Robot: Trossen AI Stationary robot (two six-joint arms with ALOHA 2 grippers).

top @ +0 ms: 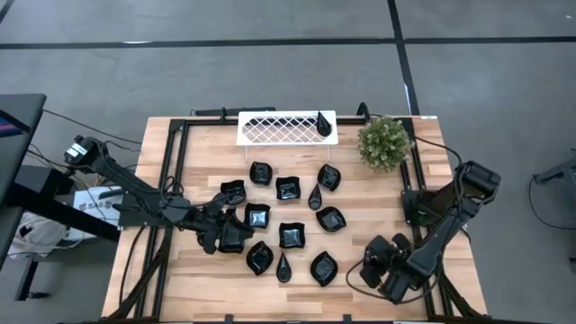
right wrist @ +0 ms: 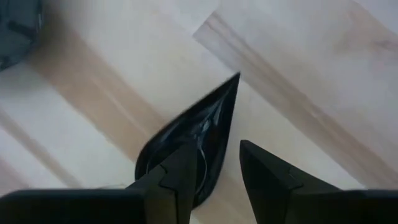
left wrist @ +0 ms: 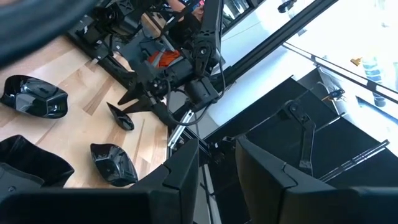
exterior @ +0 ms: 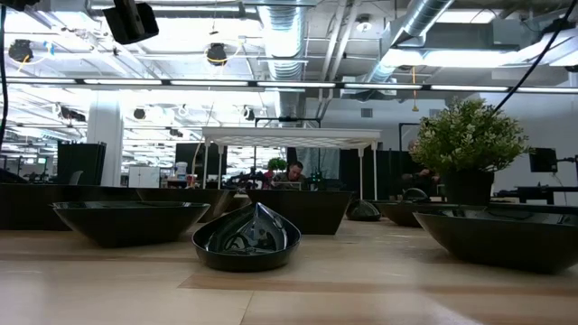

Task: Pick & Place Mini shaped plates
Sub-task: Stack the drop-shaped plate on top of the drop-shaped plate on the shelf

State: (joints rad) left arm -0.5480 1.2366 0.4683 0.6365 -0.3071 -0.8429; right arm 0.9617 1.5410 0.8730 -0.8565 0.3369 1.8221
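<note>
Next, the right gripper picks up the teardrop plate by its rim along the long side to move it onto the teardrop plate on the white lattice shelf.
Several glossy black mini plates (top: 288,236) lie on the wooden table, square, leaf and teardrop shaped. One teardrop plate (top: 324,123) rests on the right end of the white lattice tray (top: 270,129). My right gripper (right wrist: 219,171) is open at the near right, low over another teardrop plate (right wrist: 208,124), which also shows in the left wrist view (left wrist: 121,117). In the high view my right gripper (top: 369,267) hides that plate. My left gripper (top: 225,236) is open and empty, over the left of the cluster. My right gripper stands over the teardrop plate's round end (right wrist: 208,155), one finger over its inside and one outside its rim. I cannot tell whether either finger touches it. The fingers come from above, and the plate lies on the table with its tip (right wrist: 235,79) pointing away.
A potted plant (top: 385,142) stands at the far right, next to the tray. A black frame rail (top: 175,171) runs along the table's left side, and another (top: 418,180) along the right. Bare wood lies at the near right corner.
</note>
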